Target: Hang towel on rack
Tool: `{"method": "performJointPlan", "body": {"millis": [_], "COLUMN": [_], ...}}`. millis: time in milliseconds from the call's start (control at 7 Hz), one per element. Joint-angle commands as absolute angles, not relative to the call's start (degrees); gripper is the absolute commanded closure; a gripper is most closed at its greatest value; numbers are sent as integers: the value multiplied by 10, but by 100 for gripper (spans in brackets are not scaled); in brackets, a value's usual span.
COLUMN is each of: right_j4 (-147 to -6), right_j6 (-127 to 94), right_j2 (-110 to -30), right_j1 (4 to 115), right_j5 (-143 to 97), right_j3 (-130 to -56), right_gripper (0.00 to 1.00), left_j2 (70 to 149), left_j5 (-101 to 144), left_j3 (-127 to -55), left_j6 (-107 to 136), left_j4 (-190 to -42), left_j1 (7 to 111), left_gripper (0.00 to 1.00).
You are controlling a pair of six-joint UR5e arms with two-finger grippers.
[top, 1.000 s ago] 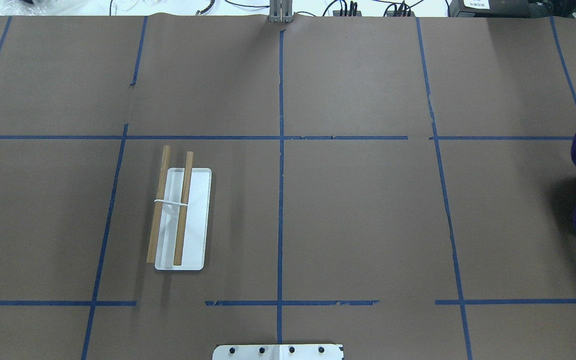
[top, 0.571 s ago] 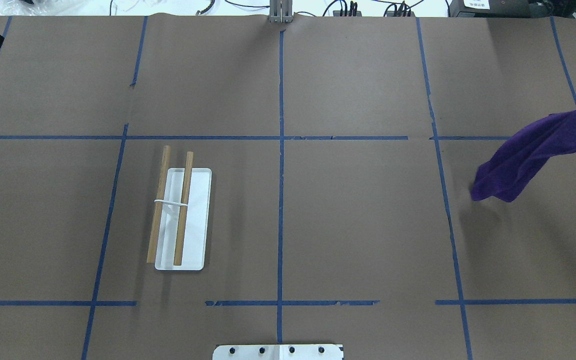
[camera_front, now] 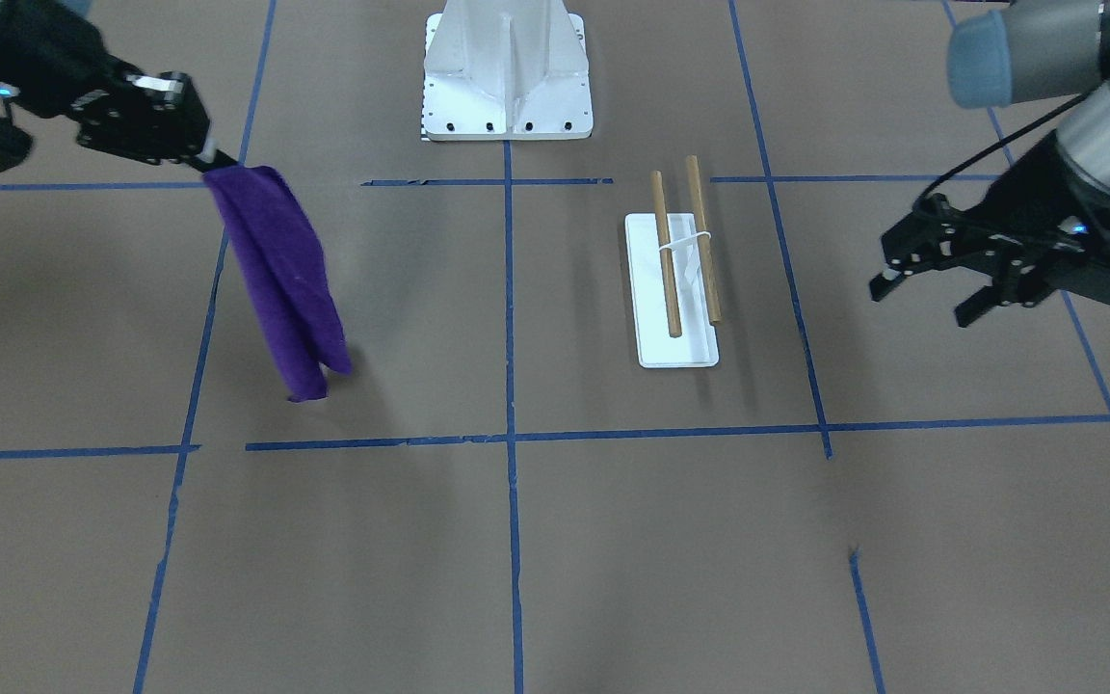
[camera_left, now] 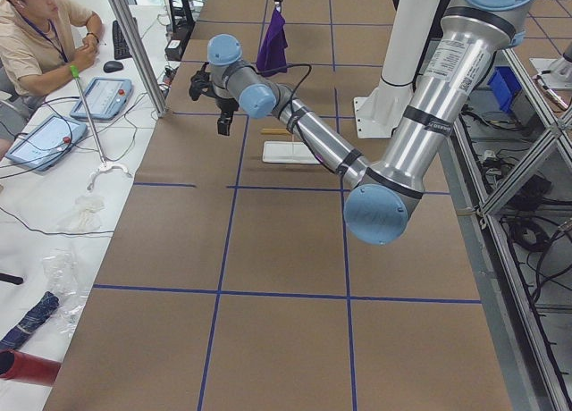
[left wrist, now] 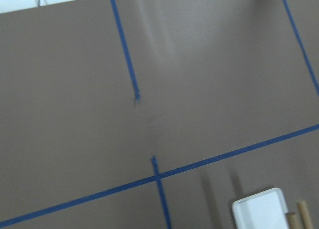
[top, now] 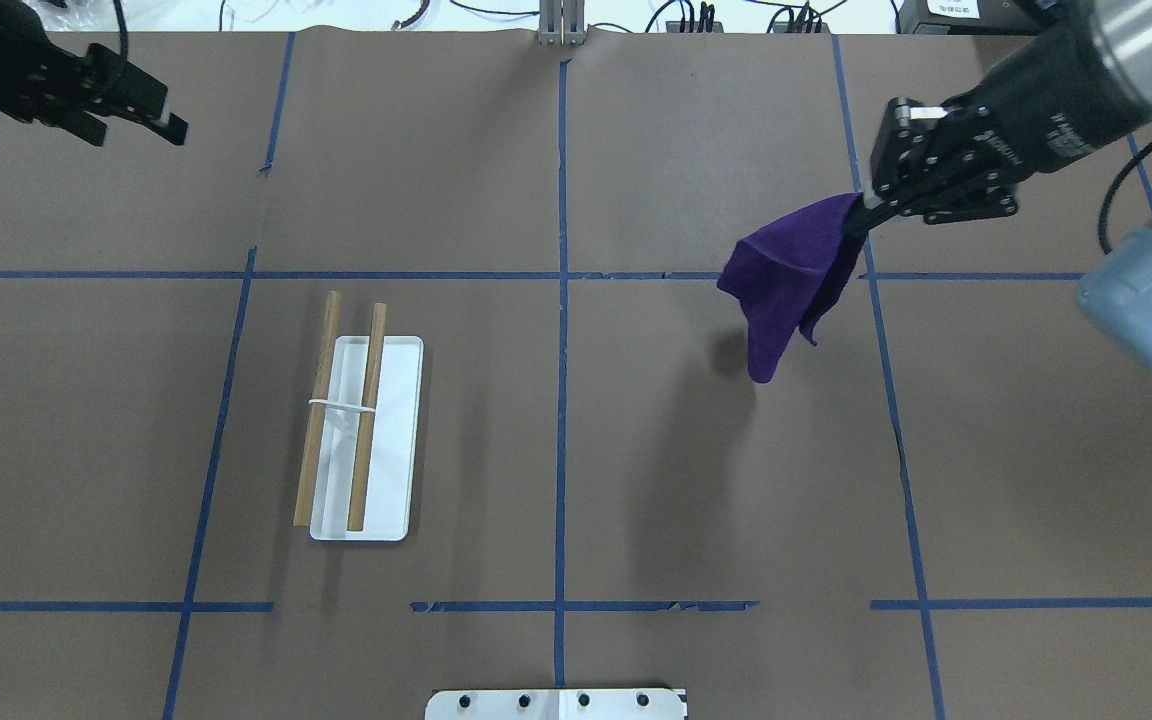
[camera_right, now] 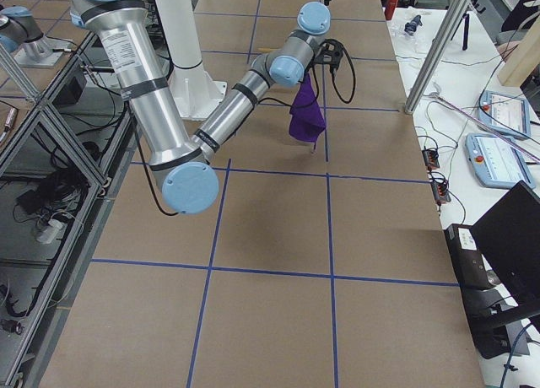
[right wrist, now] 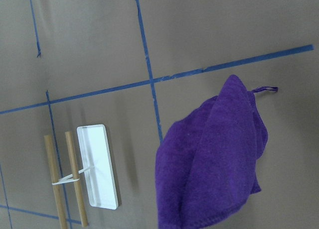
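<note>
The left gripper takes hold of the purple towel by its top edge (camera_front: 241, 175) next, to hang the towel on the rack (camera_front: 672, 273).
The deep-purple towel (top: 786, 285) hangs in the air from one corner, clear of the table, right of the centre line. My right gripper (top: 861, 212) is shut on that corner. The towel also shows in the front view (camera_front: 280, 280) and the right wrist view (right wrist: 214, 164), its loop tag (right wrist: 264, 89) sticking out. The rack (top: 396, 440) stands on the left half, with a white base and two wooden dowels (top: 368, 410); it also shows in the front view (camera_front: 680, 352). My left gripper (top: 131, 130) is open and empty, high at the far left, well away from the rack.
The brown table cover carries a grid of blue tape lines (top: 561, 400). The white robot pedestal (camera_front: 507, 72) stands at the near middle edge. An operator (camera_left: 40, 31) sits beyond the far edge with tablets and cables.
My right arm has swung in from the right edge and carried the hanging towel leftward toward the table's middle. My left gripper has come further into view at the far left.
</note>
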State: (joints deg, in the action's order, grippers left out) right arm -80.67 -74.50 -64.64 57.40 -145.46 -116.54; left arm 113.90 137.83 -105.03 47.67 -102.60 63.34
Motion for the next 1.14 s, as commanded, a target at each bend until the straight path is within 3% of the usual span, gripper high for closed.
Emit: {"method": "performJointPlan", "body": {"millis": [0,571,1000], "right_j4": [-809,-808,-808], "right_j6": [-760,-752,-751], "right_j2": [-579,-534,-530], "right_j1": [484,413,410], "right_j5": [-1393,-1295,-1294], "right_j3": [-1151,-1151,-1151], "right_gripper": [100,100,100], "left_j2": [1186,1272,1288], "left_j5": [1378,1382,1378], "left_j3": [-1046,-1038,-1001], "left_j6": [703,1000,1192], "left_j4": [-1112,-1140,-1268], "left_j1": [543,454,443], "left_gripper": [1,1,1]}}
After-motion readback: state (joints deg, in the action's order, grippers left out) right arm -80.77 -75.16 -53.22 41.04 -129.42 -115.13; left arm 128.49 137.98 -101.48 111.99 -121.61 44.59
